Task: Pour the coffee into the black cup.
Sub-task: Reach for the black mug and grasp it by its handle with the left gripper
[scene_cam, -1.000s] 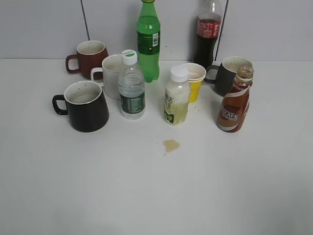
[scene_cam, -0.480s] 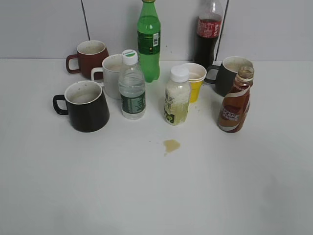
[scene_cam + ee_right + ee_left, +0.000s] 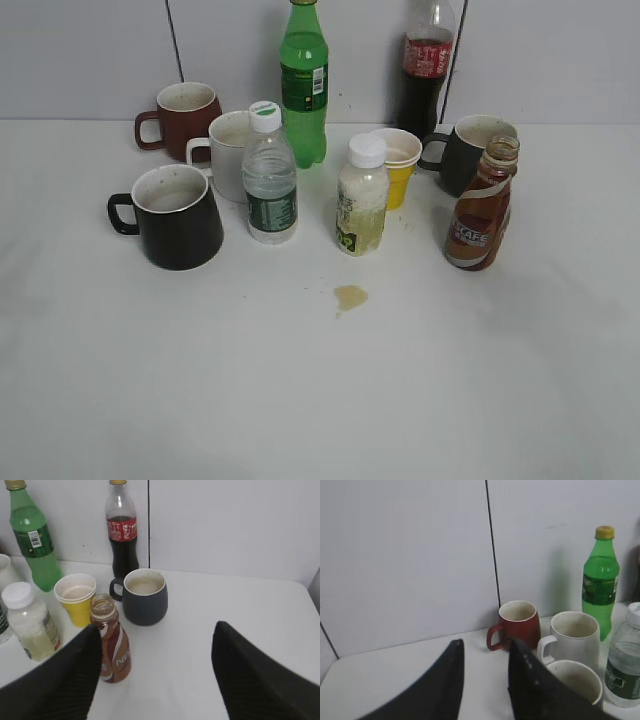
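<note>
Since the black cup's round body [image 3: 182,232] is broad, my left gripper needs to grip the cup by its slim handle [image 3: 121,214], which sticks out over empty table.
The coffee bottle [image 3: 480,215], curvy, brown-orange wrapper, capless, stands upright at the right of the table. In the right wrist view it [image 3: 114,647] stands just beside the left finger of my right gripper [image 3: 157,630], which is open wide and empty. The black cup [image 3: 175,215], white inside, handle to the left, stands at the left. In the left wrist view only its white inside [image 3: 575,680] shows behind the right finger of my left gripper [image 3: 485,647], which is open and empty. Neither gripper shows in the exterior view.
Brown-red mug [image 3: 185,118], white mug [image 3: 232,150], water bottle [image 3: 269,185], green bottle [image 3: 303,85], milky bottle [image 3: 361,205], yellow paper cup [image 3: 397,165], cola bottle [image 3: 425,65] and dark grey mug [image 3: 470,150] crowd the back. A small brown spill [image 3: 350,297] lies mid-table.
</note>
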